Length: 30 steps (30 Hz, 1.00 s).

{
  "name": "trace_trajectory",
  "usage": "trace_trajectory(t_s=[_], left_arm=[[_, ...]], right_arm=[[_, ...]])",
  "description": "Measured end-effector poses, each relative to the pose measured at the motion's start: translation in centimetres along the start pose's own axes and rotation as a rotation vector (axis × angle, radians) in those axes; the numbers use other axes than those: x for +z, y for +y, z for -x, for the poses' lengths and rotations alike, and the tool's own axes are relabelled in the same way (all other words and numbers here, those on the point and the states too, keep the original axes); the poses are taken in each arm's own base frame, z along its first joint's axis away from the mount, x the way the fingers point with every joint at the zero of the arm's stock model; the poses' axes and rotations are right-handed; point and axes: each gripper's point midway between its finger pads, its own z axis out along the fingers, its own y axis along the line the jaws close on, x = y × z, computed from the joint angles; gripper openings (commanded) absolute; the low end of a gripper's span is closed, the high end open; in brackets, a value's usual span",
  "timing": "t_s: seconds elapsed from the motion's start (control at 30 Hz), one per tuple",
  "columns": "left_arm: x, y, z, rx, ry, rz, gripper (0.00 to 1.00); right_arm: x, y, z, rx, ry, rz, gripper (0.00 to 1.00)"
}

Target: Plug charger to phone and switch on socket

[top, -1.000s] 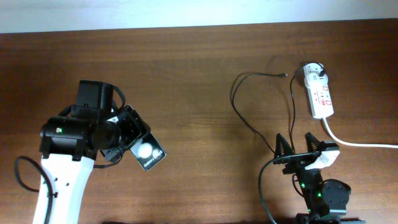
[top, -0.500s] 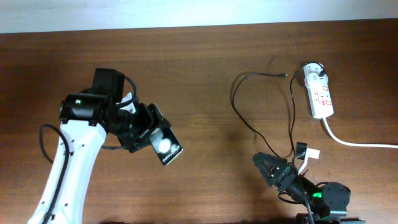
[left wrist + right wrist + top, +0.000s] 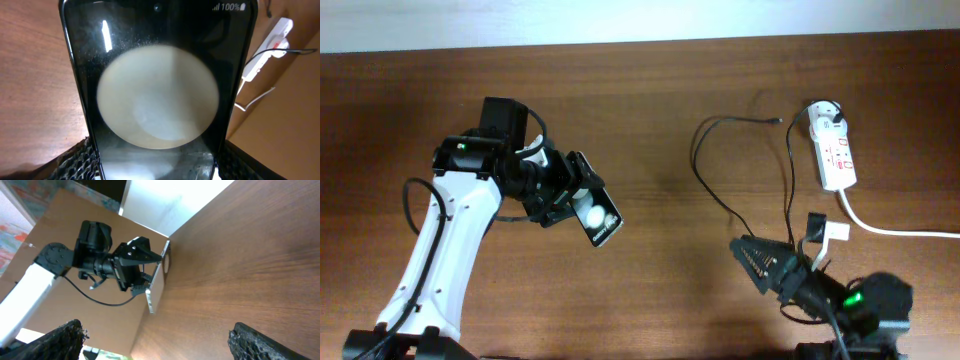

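The right gripper grips the phone's loose end (image 3: 605, 229) (image 3: 153, 300) across screen and back next, so the end of the phone in my left gripper is ready for the charger.
My left gripper (image 3: 563, 193) is shut on the black phone (image 3: 599, 220) and holds it tilted above the table, left of centre. The phone fills the left wrist view (image 3: 160, 75), with my left gripper's fingers (image 3: 160, 167) on both of its sides. The white socket (image 3: 834, 152) lies at the far right and also shows in the left wrist view (image 3: 267, 45). The thin black charger cable (image 3: 705, 165) loops from its white plug head (image 3: 828, 118) in the socket, with the small tip lying free near the back. My right gripper (image 3: 782, 245) is open and empty, turned on its side near the cable. In the right wrist view my right gripper (image 3: 162, 340) faces the phone (image 3: 157, 287).
The socket's thick white cord (image 3: 895, 229) runs off the right edge, close to my right arm. The left arm's white body (image 3: 435, 260) takes up the front left. Bare brown wood lies between the two arms.
My left arm has carried the phone down and to the right, toward the centre. My right gripper has rolled onto its side and now points left.
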Motion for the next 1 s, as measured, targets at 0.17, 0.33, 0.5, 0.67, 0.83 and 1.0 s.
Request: trace_trajectory(t_s=[0.17, 0.33, 0.5, 0.67, 0.83, 1.0], left_arm=[[0.0, -0.2, 0.2, 0.004, -0.005, -0.009, 0.70], [0.0, -0.2, 0.2, 0.005, -0.008, -0.010, 0.70], [0.0, -0.4, 0.4, 0.006, -0.013, -0.015, 0.71], [0.0, -0.4, 0.4, 0.007, -0.012, -0.018, 0.71], [0.0, -0.4, 0.4, 0.006, -0.013, -0.017, 0.71], [0.0, -0.4, 0.4, 0.004, -0.013, -0.017, 0.72]], right_arm=[[3.1, 1.3, 1.3, -0.027, 0.112, -0.108, 0.95], [8.7, 1.1, -3.0, -0.122, 0.269, -0.210, 0.95], [13.9, 3.4, -5.9, -0.215, 0.179, -0.202, 0.90], [17.9, 3.0, -7.5, -0.249, 0.101, -0.209, 0.82], [20.5, 1.2, -8.1, -0.190, 0.064, -0.225, 0.71], [21.9, 0.7, -8.3, -0.164, 0.040, -0.206, 0.50]])
